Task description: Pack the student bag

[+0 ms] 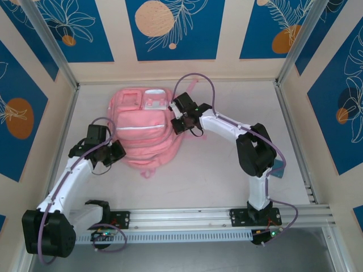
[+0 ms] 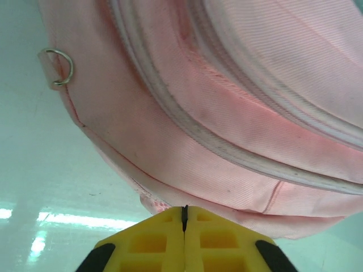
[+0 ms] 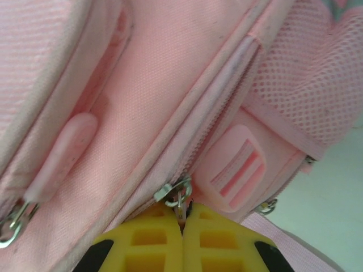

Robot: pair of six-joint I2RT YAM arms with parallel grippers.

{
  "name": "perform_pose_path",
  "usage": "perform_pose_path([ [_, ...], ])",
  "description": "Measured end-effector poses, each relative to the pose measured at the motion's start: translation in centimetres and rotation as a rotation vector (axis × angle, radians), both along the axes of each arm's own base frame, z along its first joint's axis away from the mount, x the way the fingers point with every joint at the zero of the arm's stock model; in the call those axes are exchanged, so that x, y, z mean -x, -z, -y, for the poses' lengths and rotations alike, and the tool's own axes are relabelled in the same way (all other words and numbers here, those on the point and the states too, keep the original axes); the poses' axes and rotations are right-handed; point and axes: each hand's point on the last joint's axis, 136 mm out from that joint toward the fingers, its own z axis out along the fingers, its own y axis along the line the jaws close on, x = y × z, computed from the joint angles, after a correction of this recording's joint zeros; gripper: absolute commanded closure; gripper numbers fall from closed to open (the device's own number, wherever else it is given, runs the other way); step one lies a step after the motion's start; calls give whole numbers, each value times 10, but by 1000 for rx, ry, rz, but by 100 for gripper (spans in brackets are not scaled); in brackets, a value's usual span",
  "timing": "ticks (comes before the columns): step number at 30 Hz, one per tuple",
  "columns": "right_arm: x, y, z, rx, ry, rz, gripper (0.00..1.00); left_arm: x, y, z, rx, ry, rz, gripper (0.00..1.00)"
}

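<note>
My right gripper must hold the zipper pull until the slider, now alongside the pink buckle (image 3: 237, 167), passes it.
The student bag (image 1: 148, 129), a large pink backpack, lies flat on the table left of centre. My left gripper (image 1: 117, 153) is at its lower left side. In the left wrist view its yellow fingertips (image 2: 170, 218) are pressed together right at the student bag's (image 2: 227, 124) bottom hem, with nothing seen between them. My right gripper (image 1: 180, 122) is at the bag's right side. In the right wrist view it (image 3: 183, 212) is shut on a metal zipper pull (image 3: 177, 192) at the end of a closed zipper, beside a pink plastic buckle (image 3: 237, 167).
A small light-blue item (image 1: 279, 169) lies partly behind the right arm's elbow near the right wall. An aluminium rail (image 1: 215, 216) runs along the near edge. Enclosure walls stand close on three sides. A metal D-ring (image 2: 61, 67) hangs off the bag's edge.
</note>
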Motion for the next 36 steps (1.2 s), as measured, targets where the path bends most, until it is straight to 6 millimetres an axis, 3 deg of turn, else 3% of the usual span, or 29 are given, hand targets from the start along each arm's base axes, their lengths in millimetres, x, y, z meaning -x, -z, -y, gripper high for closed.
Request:
perform_pose_path([
  [4,31,-4,-3,-59,-99,-55,100,-2,-19,0,-16,32,38,66],
  [9,68,-16,-6,-110,-184,-86,99,-6,-50,2,-28,78,107,58],
  [12,77,-20,1,-110,-180,-101,58,-9,-59,5,-37,111,132,55],
  [14,74,-22,9,-105,-157,-101,40,-11,-60,7,-42,134,129,54],
  [20,63,-44,31,-148,-75,-65,26,-19,-57,17,-55,191,110,49],
  [26,57,-69,30,-245,-56,-19,29,-31,-59,37,-57,255,107,48],
  [29,57,-65,25,-251,-84,-25,39,-33,-61,56,-75,331,132,48],
  [36,70,-39,17,-244,-201,-78,49,-16,-61,102,-155,543,184,50],
])
